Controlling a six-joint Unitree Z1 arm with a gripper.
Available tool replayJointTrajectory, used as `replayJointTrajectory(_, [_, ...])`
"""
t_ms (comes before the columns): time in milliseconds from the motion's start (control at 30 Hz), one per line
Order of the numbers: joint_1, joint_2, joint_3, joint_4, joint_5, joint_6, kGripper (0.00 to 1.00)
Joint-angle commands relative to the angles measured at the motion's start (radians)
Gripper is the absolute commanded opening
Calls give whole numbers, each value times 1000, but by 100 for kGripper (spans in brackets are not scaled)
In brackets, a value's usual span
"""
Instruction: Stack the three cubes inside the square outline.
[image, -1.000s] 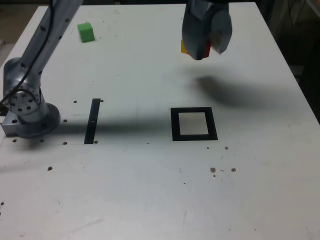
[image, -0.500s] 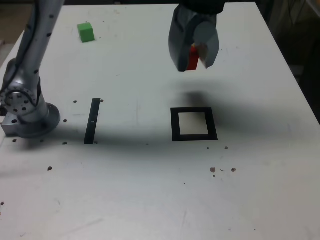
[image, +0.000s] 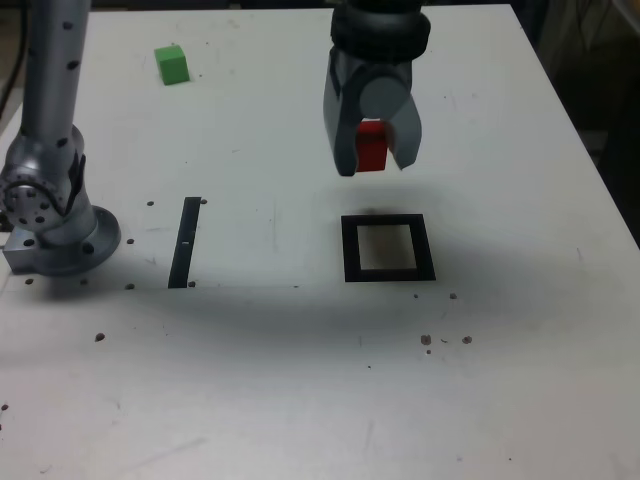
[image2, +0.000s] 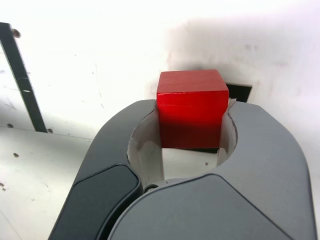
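Observation:
The red cube comes down next, before my gripper releases it. In the exterior view it hangs in the air just behind the square outline, so the cube would fall if I opened now.
My gripper hangs in the air, shut on the red cube, just behind the square outline in the exterior view. In the wrist view the red cube sits clamped between the two grey jaws of the gripper, and a corner of the square outline shows behind it. The green cube rests on the table at the far left of the exterior view. The yellow cube is hidden, no frame shows it now.
A narrow black strip lies flat to the exterior view's left of the outline, also seen as the strip in the wrist view. The arm's base stands at the left edge. Small dark specks dot the white table.
The gripper has carried the red cube toward the camera, from the far side of the table to just behind the square outline. The yellow cube has dropped out of sight.

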Motion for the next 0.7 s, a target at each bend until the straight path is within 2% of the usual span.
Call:
replayJointTrajectory(0, [-18,-18,26,-28,2,3,32])
replayJointTrajectory(433, [-141,-31,137,-135,13,-22,32])
replayJointTrajectory(667, [-195,-23,144,-164,15,-68,33])
